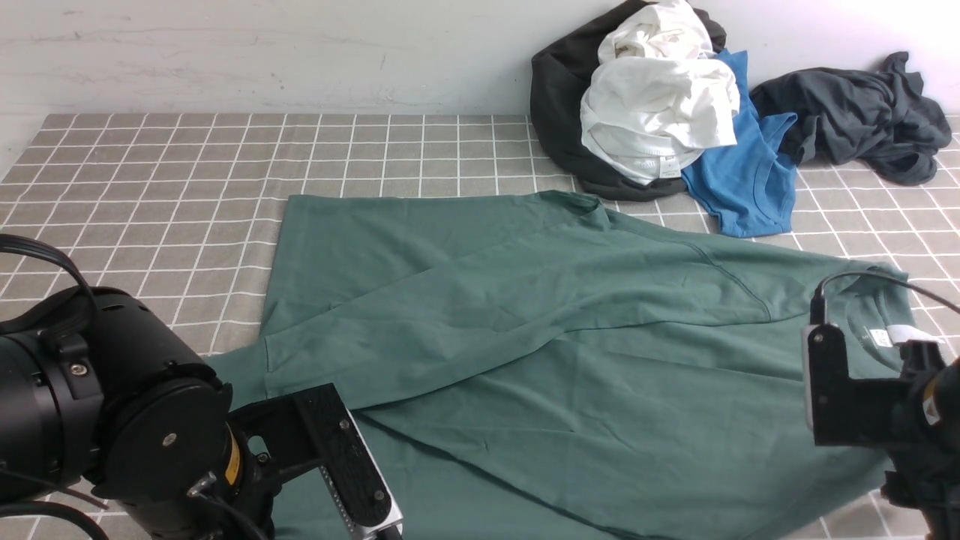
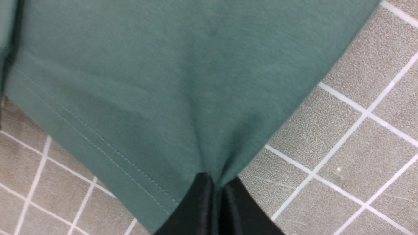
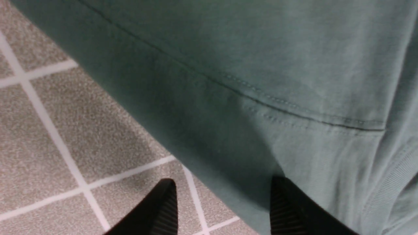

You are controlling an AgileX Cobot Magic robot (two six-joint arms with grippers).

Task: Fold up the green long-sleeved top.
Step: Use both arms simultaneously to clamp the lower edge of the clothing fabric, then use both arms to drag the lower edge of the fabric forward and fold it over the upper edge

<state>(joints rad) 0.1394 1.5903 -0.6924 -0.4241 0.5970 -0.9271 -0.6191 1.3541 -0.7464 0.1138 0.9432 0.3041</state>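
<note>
The green long-sleeved top is to be folded, so my right gripper will next lift it by its shoulder edge [image 3: 231,184].
The green long-sleeved top [image 1: 570,360] lies spread on the checked tablecloth, with one sleeve folded across its body and the white neck label [image 1: 900,335] at the right. My left gripper [image 2: 217,186] is shut on a corner of the top [image 2: 183,81] by its stitched hem, and the cloth bunches into the closed fingers. My right gripper [image 3: 222,192] stands open at the shoulder edge of the top [image 3: 261,65], near the ribbed collar [image 3: 392,182]. One of its fingers [image 3: 287,205] is over the cloth and the other is over the tablecloth.
A heap of clothes sits at the back right against the wall: a black garment [image 1: 559,112], white ones [image 1: 660,112], a bright blue T-shirt [image 1: 750,180] and a dark grey garment [image 1: 862,112]. The grey checked tablecloth [image 1: 150,187] shows bare at the left.
</note>
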